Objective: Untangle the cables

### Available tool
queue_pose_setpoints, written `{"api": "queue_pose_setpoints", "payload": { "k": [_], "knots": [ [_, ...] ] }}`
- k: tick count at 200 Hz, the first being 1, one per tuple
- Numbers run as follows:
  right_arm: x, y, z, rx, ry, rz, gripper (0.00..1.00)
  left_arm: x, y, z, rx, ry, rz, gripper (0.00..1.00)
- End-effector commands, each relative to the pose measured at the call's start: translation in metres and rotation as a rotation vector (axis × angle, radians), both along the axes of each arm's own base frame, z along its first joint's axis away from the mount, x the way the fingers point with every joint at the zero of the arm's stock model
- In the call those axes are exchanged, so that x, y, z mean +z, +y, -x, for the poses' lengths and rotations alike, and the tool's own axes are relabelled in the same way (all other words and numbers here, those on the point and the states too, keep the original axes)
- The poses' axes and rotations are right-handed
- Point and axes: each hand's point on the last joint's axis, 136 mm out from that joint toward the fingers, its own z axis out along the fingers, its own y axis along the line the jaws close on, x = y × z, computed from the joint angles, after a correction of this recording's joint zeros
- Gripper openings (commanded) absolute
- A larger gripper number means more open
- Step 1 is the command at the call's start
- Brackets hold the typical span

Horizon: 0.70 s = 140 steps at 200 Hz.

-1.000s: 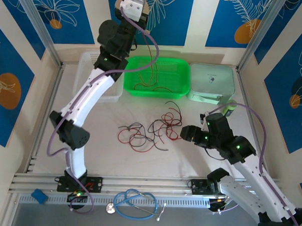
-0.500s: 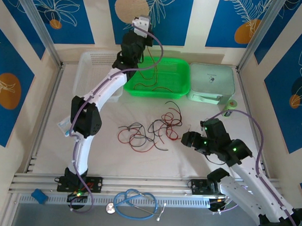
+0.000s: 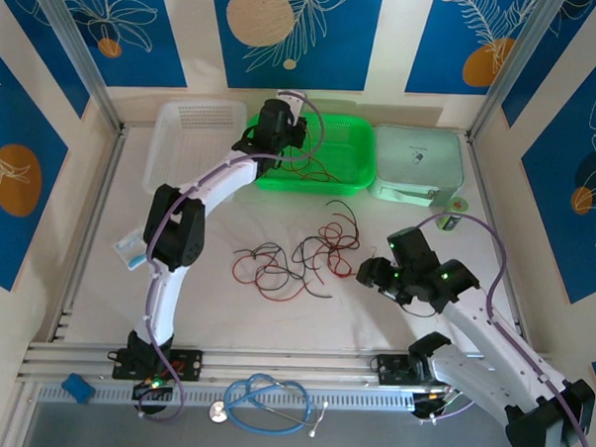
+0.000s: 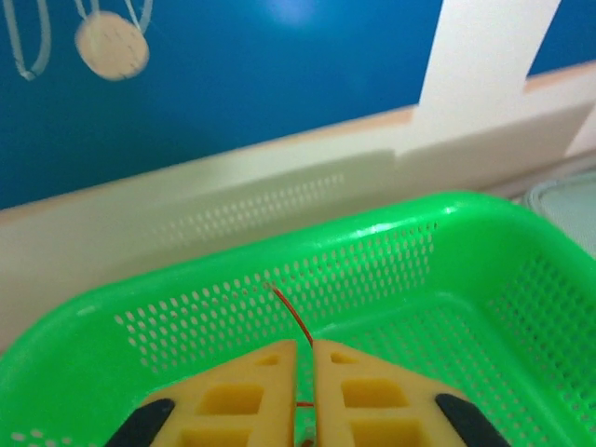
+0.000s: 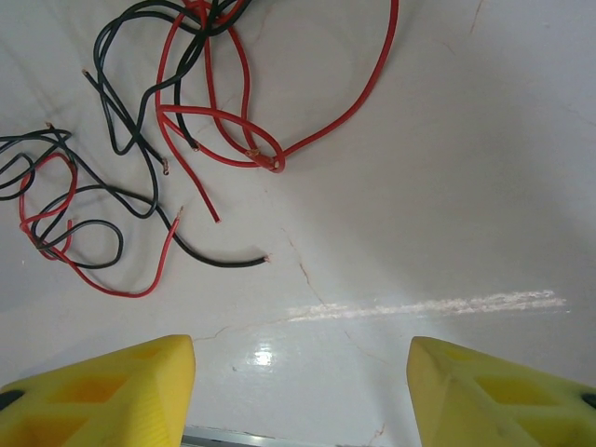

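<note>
My right gripper should next grab the red cable's loose end facing my right gripper, so its length can slide free of the black cables.
A tangle of red and black cables [image 3: 286,263] lies mid-table, with a smaller red and black bunch [image 3: 337,230] just behind it. More red cables [image 3: 305,164] lie in the green basket [image 3: 366,137]. My left gripper [image 3: 283,124] hangs low over the basket's middle. Its jaws stand a narrow slit apart [image 4: 304,349], and a red cable [image 4: 291,312] rises through the slit in front of the basket wall [image 4: 419,270]. My right gripper [image 3: 365,271] is open just right of the tangle, over bare table [image 5: 298,372]. Cable ends [image 5: 223,261] lie ahead of its fingers [image 5: 121,382].
A white basket [image 3: 198,130] stands left of the green one, a pale green lidded box [image 3: 417,164] right of it. A blue stethoscope [image 3: 266,395] lies on the front rail. A small packet [image 3: 129,248] lies beside the left arm.
The left arm dropped from high at the back down to the green basket with the red cable, and its jaws parted slightly. The right gripper dropped lower beside the tangle.
</note>
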Motion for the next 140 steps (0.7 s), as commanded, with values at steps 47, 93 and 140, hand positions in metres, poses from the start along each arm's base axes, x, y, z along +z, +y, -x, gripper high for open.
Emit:
{"api": "queue_pose_setpoints", "payload": {
  "k": [47, 93, 140],
  "knots": [
    [0.002, -0.024, -0.004, -0.154, 0.043, 0.089, 0.61, -0.091, 0.011, 0.031, -0.004, 0.389, -0.222, 0.52],
    [-0.014, -0.022, -0.022, -0.187, 0.117, 0.112, 0.60, -0.023, 0.010, 0.042, -0.036, 0.303, -0.189, 0.72],
    [-0.038, -0.020, -0.062, -0.207, 0.141, 0.180, 0.58, 0.081, 0.004, 0.098, -0.117, 0.159, -0.152, 0.79]
  ]
}}
